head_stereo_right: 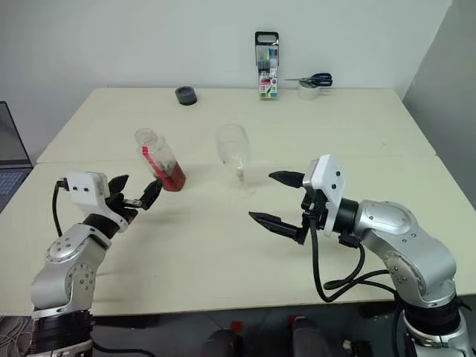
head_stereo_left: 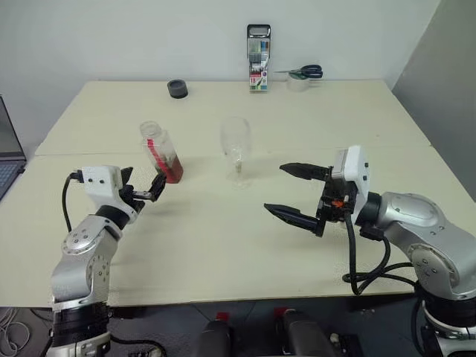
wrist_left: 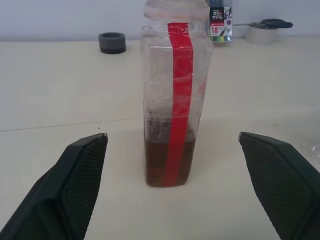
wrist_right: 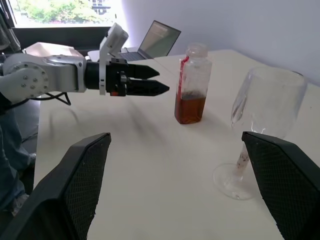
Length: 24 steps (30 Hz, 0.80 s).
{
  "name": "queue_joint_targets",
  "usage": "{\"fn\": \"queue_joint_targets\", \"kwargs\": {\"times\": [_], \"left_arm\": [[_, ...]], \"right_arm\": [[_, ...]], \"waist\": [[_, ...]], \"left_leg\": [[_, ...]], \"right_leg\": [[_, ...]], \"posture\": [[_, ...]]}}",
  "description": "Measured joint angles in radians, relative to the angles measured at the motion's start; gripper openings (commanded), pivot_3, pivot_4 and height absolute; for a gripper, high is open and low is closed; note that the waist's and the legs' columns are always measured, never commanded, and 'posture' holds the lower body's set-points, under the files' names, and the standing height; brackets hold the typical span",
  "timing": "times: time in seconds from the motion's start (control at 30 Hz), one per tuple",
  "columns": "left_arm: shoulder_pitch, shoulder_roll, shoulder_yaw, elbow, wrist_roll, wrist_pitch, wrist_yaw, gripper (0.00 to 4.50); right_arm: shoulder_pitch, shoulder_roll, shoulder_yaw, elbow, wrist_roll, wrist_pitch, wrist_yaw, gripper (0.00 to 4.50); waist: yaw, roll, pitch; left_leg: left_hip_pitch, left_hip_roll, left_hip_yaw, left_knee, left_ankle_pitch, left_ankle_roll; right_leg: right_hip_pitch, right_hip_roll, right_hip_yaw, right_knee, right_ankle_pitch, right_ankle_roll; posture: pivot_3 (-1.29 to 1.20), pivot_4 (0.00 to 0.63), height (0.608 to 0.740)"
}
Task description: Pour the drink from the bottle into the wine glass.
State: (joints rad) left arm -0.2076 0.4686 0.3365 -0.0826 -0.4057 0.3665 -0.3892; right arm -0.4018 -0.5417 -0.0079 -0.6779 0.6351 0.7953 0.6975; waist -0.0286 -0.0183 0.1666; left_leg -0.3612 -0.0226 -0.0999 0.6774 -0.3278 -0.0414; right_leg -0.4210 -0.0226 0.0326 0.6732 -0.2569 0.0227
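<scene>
Next, my left gripper picks up the bottle by the flat sides of its body, since the bottle is round at its neck but squared below.
The bottle stands upright on the table's left half, clear with a red vertical strip. The drink, reddish-brown, fills only its bottom part. My left gripper is open just in front of the bottle, level and aimed at it, not touching; in the left wrist view the bottle stands between and beyond both fingers. The wine glass stands upright to the bottle's right, with nothing in its bowl. My right gripper hangs open above the table, right of the glass, holding nothing.
At the table's far edge stand a marker-pen case, scissors lying on a tape roll and a small black ring. A laptop sits off the left edge. A seam crosses the table behind the glass.
</scene>
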Motion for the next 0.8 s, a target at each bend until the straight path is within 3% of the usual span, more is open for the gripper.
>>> {"fn": "queue_joint_targets", "kwargs": {"times": [0.57,0.77,0.8], "left_arm": [[-0.208,0.003,-0.058,0.307,0.077,-0.142,-0.079,4.5],[-0.33,0.004,-0.072,0.562,0.119,-0.267,-0.113,4.5],[-0.352,0.002,-0.075,0.606,0.123,-0.288,-0.122,4.32]], "right_arm": [[0.021,-0.01,-0.012,-0.024,0.059,0.027,-0.115,4.48],[0.019,-0.011,-0.013,-0.026,0.081,0.038,-0.148,4.48],[0.019,-0.012,-0.013,-0.027,0.084,0.04,-0.155,4.49]], "waist": [[0.002,0.0,0.0],[0.002,0.0,0.0],[0.002,0.0,0.0]], "left_leg": [[-0.001,0.0,-0.001,0.0,0.0,0.0],[-0.001,-0.001,-0.001,0.001,0.0,0.0],[-0.001,-0.001,-0.001,0.001,0.0,0.0]], "right_leg": [[0.0,0.0,-0.001,0.0,0.0,0.0],[0.0,0.0,-0.001,0.0,0.0,0.0],[-0.001,0.0,-0.001,0.0,0.0,0.0]], "posture": [[0.0,0.15,0.74],[0.0,0.15,0.74],[0.0,0.15,0.74]]}}
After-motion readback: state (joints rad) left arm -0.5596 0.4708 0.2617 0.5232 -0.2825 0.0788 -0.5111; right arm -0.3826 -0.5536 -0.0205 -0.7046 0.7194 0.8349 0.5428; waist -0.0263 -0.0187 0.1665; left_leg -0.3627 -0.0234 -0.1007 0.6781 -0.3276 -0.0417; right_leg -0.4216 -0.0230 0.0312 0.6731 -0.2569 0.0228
